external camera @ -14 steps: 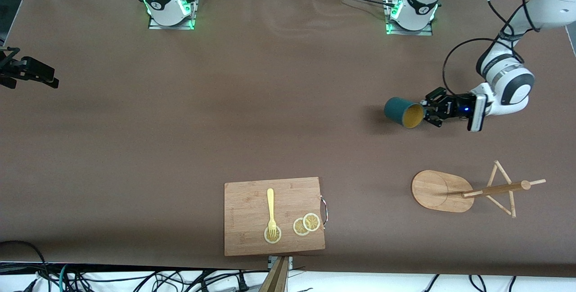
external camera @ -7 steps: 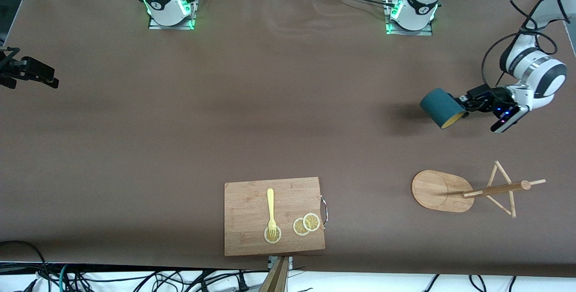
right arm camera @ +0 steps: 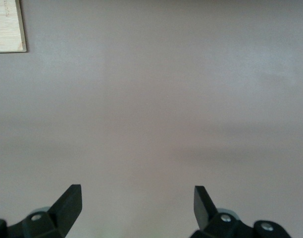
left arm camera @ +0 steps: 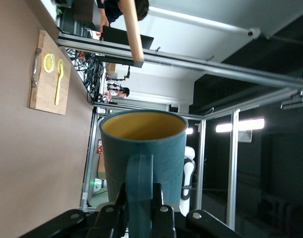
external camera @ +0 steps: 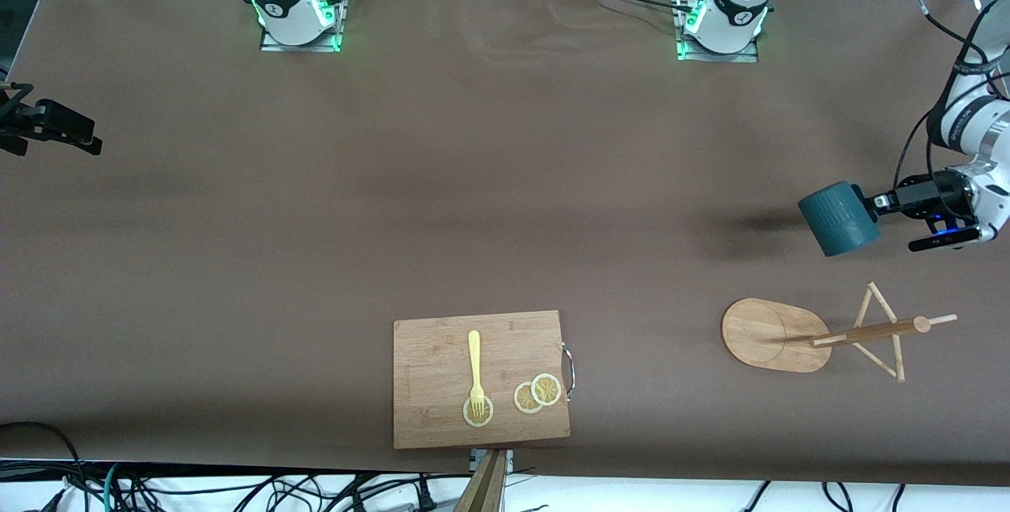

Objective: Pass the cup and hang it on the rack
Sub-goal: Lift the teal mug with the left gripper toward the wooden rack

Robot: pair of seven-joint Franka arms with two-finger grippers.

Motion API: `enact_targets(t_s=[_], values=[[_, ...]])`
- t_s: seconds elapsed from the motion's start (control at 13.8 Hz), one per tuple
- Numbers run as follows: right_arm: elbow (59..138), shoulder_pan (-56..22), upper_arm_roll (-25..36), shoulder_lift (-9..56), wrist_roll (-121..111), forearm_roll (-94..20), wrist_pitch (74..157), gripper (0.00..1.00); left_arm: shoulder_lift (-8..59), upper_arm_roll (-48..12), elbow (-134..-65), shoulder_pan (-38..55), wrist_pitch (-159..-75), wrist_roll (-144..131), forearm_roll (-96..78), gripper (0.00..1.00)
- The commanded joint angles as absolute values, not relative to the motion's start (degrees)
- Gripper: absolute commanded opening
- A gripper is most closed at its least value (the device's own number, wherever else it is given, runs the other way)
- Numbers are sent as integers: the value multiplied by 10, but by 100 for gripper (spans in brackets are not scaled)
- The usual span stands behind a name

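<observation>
My left gripper is holding the teal cup (external camera: 839, 218) (left arm camera: 143, 148) short of the pegs, and the cup would fall if I opened now. My left gripper should move the cup about 10 cm toward the rack's pegs and lower it about 5 cm before it lets go.
The cup (external camera: 838, 220) is a dark teal ribbed mug, held sideways in the air over the bare table at the left arm's end. My left gripper (external camera: 872, 202) is shut on its handle. In the left wrist view the cup (left arm camera: 144, 144) shows its mustard-yellow inside, and the handle (left arm camera: 139, 188) sits pinched in the left gripper (left arm camera: 140, 218). The rack (external camera: 860, 332), a light wooden stand with an oval base and thin pegs, stands on the table near the cup, closer to the front camera. My right gripper (right arm camera: 136, 198) is open over bare table and holds nothing.
A wooden cutting board (external camera: 481, 378) lies near the table's front edge, with a yellow fork (external camera: 475, 366) and lemon slices (external camera: 537, 394) on it. Its corner (right arm camera: 8, 25) shows in the right wrist view. A black device (external camera: 47, 129) juts in at the right arm's end.
The left gripper has carried the cup toward the left arm's end of the table and turned it, so its yellow mouth no longer faces the front camera. The right gripper has stayed open.
</observation>
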State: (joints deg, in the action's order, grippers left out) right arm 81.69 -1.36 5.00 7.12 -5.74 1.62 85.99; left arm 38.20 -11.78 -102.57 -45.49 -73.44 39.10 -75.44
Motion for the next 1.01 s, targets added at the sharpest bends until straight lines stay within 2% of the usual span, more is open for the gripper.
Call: enact_targets(t_s=[0.0,0.36,0.65,0.94], values=[[819,-4,43,68,-63,6,863,100,435,-124,-949,-461,-719,315,-771,0],[819,-4,43,68,-63,5,863,100,504,-124,-858,-448,-743,249,-809,0],[819,-3,44,68,-64,6,863,100,533,-124,-816,-443,-760,254,-810,0],[819,-3,44,68,-64,6,863,100,540,-123,-807,-439,-777,250,-809,0]])
